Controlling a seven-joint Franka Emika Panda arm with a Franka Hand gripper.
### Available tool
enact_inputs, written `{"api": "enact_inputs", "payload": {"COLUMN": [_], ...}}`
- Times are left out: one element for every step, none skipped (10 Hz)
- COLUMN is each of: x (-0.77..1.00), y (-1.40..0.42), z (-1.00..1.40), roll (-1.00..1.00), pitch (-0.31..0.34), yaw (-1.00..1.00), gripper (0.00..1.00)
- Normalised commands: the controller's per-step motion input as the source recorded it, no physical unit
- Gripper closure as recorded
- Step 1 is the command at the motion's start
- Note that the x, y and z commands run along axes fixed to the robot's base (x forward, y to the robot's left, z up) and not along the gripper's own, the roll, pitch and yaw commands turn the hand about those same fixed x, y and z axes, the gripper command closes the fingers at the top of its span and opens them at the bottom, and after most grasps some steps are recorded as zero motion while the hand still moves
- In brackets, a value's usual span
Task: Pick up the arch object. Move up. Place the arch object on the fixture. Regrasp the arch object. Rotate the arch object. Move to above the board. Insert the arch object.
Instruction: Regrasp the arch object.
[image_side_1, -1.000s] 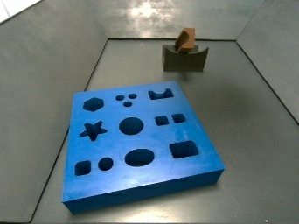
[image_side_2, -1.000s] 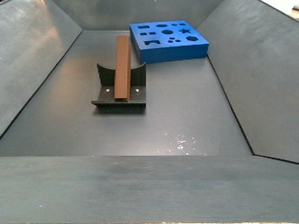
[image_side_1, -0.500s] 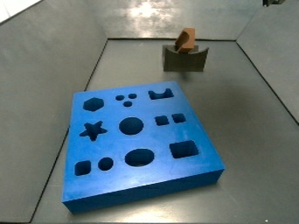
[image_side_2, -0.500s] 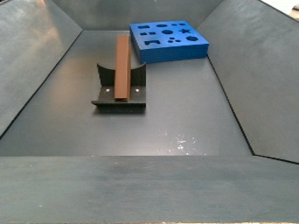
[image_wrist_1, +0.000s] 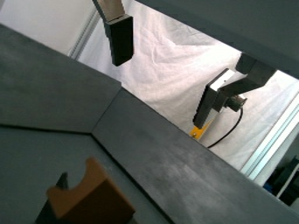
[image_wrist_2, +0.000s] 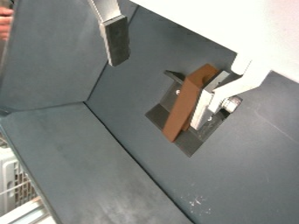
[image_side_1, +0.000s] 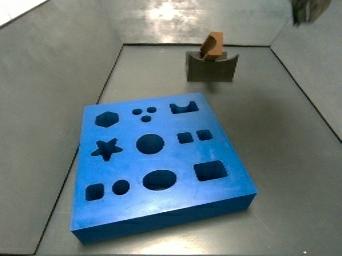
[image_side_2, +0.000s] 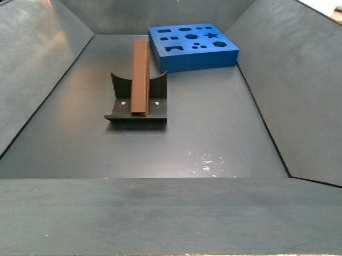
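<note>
The gripper will next take hold of the arch object by its upper end (image_side_1: 215, 36), to lift it off the dark fixture (image_side_1: 210, 67).
The arch object (image_side_1: 213, 45) is an orange-brown bar that lies across the dip of the dark fixture (image_side_1: 210, 67), at the far end of the floor. In the opposite side view the arch object (image_side_2: 140, 72) runs lengthwise over the fixture (image_side_2: 136, 108). My gripper (image_wrist_2: 163, 70) hangs high above them, open, with nothing between its fingers. Below it in a wrist view are the arch object (image_wrist_2: 190, 103) and the fixture (image_wrist_2: 158, 110). My gripper (image_wrist_1: 167, 74) also shows with one end of the arch object (image_wrist_1: 91, 198) at the picture's edge. The blue board (image_side_1: 127, 168) lies flat.
Grey sloping walls close in the floor on all sides. The board (image_side_2: 201, 58) sits at one end of the floor, apart from the fixture. A blurred grey part of the arm (image_side_1: 310, 9) shows in a side view's corner.
A blurred part of the arm has come further into the top right corner of a side view. The arch object, fixture and board have not moved.
</note>
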Motion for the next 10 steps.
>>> {"api": "enact_inputs", "payload": {"x": [0.05, 0.06, 0.07, 0.07, 0.07, 0.07, 0.08, 0.07, 0.06, 0.06], "y": [0.04, 0.04, 0.03, 0.03, 0.03, 0.03, 0.02, 0.02, 0.01, 0.00], "z": [-1.00, -1.00, -1.00, -1.00, -1.00, -1.00, -0.98, -0.81, -0.59, -0.43], "roll": [0.11, 0.08, 0.07, 0.06, 0.06, 0.06, 0.06, 0.06, 0.06, 0.06], "pitch": [-0.095, -0.102, -0.111, -0.108, -0.099, -0.088, -0.075, -0.057, -0.030, -0.012], "yaw": [0.07, 0.05, 0.02, 0.00, -0.02, -0.03, -0.04, -0.04, -0.05, -0.04], "gripper": [0.00, 0.00, 0.00, 0.00, 0.00, 0.00, 0.00, 0.00, 0.00, 0.00]}}
